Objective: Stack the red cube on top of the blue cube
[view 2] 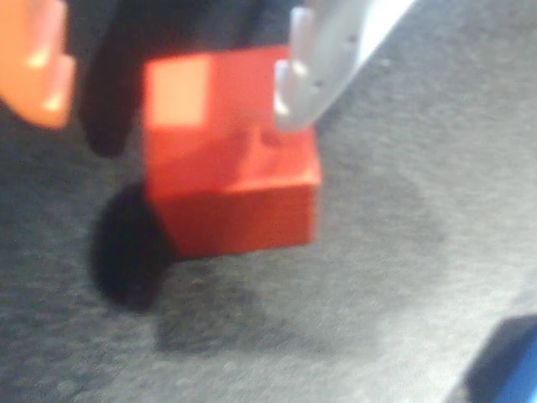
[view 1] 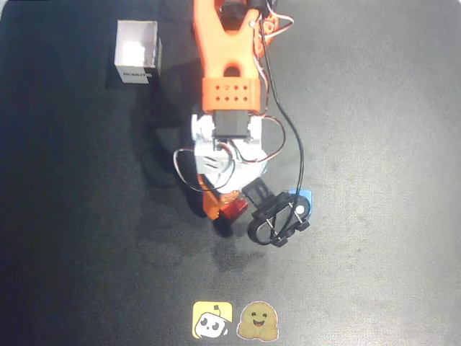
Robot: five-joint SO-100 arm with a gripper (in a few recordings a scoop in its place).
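I will next pick up the red cube with my gripper by the cube's opposite sides, so that I can stack it on top of the blue cube [view 1: 300, 197].
The red cube [view 2: 226, 159] sits on the dark table, and in the overhead view it [view 1: 235, 210] peeks out beside the arm's tip. My gripper [view 2: 168, 109] is open and straddles it: the white finger [view 2: 310, 75] overlaps the cube's upper right edge, while the orange finger [view 2: 33, 67] stands off to its left with a dark gap between. From overhead, my gripper [view 1: 225, 205] is just left of the blue cube [view 1: 300, 197]. The black wrist camera mount [view 1: 279, 220] partly covers that cube. A corner of the blue cube [view 2: 513, 363] shows at the wrist view's lower right.
A white box [view 1: 137, 52] stands at the back left. Two stickers, a yellow one [view 1: 212, 319] and a brown one [view 1: 258, 321], lie near the front edge. The orange arm [view 1: 229, 65] reaches down from the top centre, trailing black cables [view 1: 297, 155].
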